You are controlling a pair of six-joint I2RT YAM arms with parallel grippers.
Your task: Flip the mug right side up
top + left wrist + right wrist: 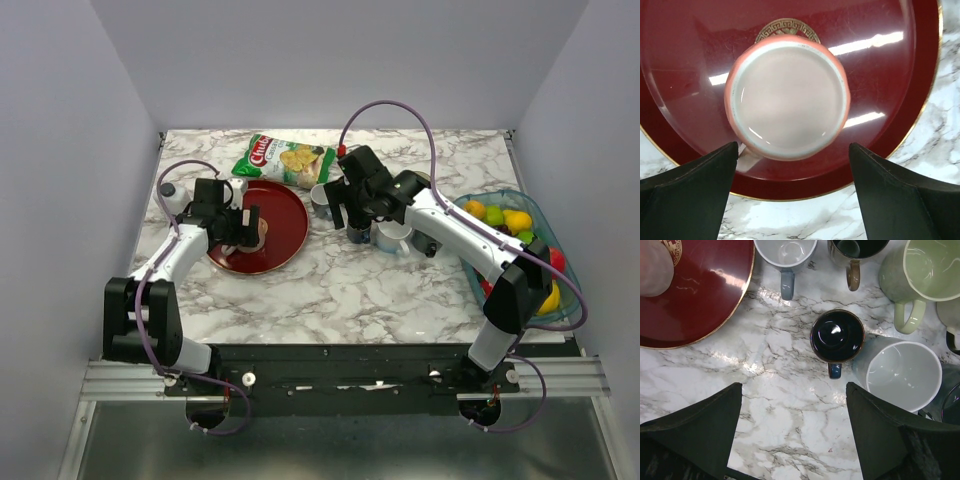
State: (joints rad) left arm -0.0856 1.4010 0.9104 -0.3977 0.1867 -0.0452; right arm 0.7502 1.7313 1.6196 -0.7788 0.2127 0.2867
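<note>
I will hold the pink mug's handle near the mug's base [229, 250] [747, 159] with my left gripper, so the mug's rim end stays free for my right gripper to turn it upright.
A pink mug [787, 97] stands upside down on the red plate [880, 75], its pale flat base facing up. In the top view the mug [251, 232] is near the plate's [285, 212] middle. My left gripper [792, 146] is open and hovers over the mug, one finger on each side of it, not touching it. My right gripper [794, 386] is open and empty over bare marble, right of the plate [705, 295]. The mug shows blurred at the right wrist view's top left [652, 270].
Several upright mugs stand by my right gripper: a dark blue one [837, 335], a white one [902, 372], a green one [920, 275] and a blue-handled one [785, 252]. A chip bag [285, 158] lies at the back. A fruit basket [505, 193] is at the right.
</note>
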